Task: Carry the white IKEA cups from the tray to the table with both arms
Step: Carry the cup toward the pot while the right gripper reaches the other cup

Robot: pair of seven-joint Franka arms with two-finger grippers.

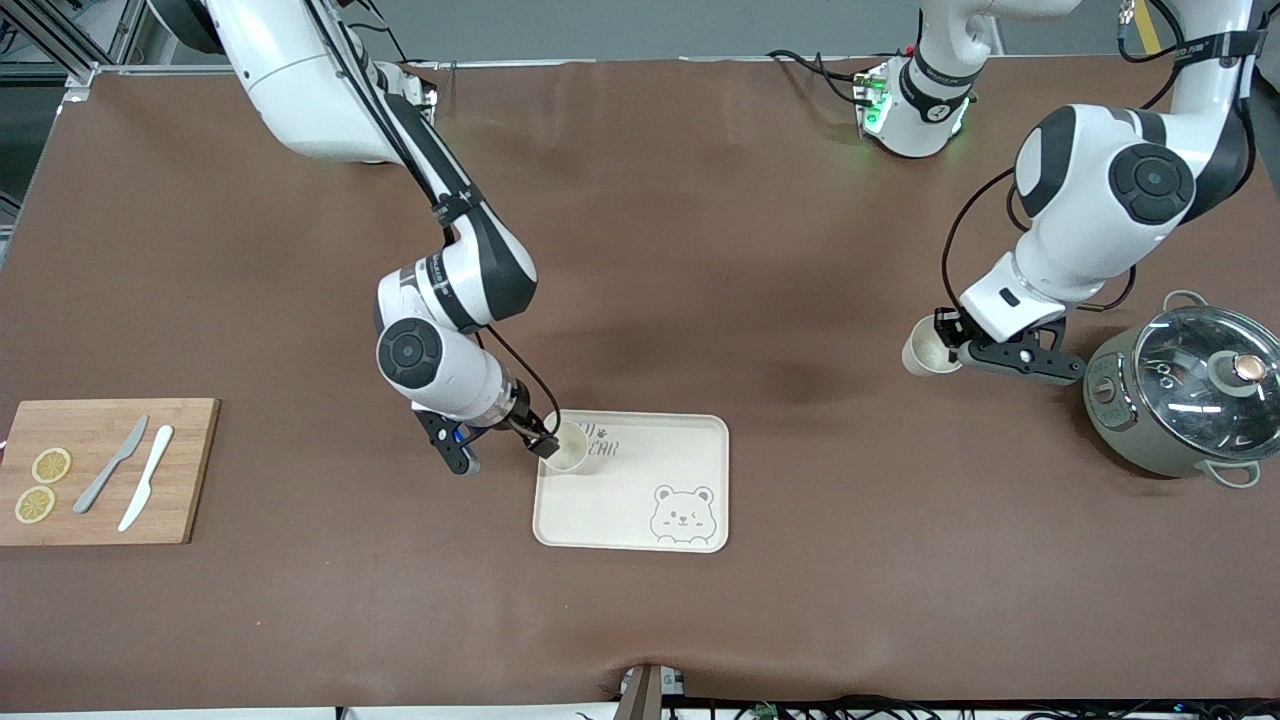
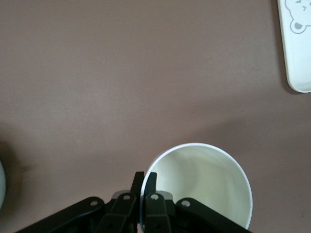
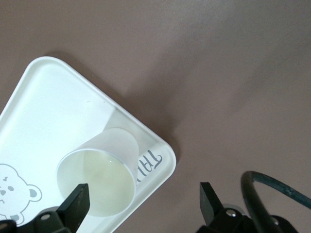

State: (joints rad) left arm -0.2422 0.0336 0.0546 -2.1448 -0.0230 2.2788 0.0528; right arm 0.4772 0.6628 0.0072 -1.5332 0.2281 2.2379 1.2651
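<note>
My right gripper grabs the white cup by its rim [image 3: 132, 175] next, to move the cup from the bear tray to the table.
One white cup [image 1: 568, 447] stands upright on the bear tray [image 1: 640, 500], in the corner with the lettering, toward the right arm's end. My right gripper [image 1: 503, 450] hangs open over that tray corner, one finger [image 1: 545, 445] beside the cup's rim. In the right wrist view the cup [image 3: 97, 182] stands free on the tray [image 3: 53, 111], and the gripper [image 3: 143, 201] holds nothing. My left gripper [image 1: 947, 350] is shut on the rim of the second white cup [image 1: 922, 350], held over the bare table next to the pot. The left wrist view shows both fingers [image 2: 151, 182] pinching the cup's [image 2: 204, 189] wall.
A grey-green pot with a glass lid [image 1: 1180, 390] stands at the left arm's end of the table. At the right arm's end lies a wooden cutting board [image 1: 100, 430] with two knives and lemon slices. The tray's edge [image 2: 296, 48] shows in the left wrist view.
</note>
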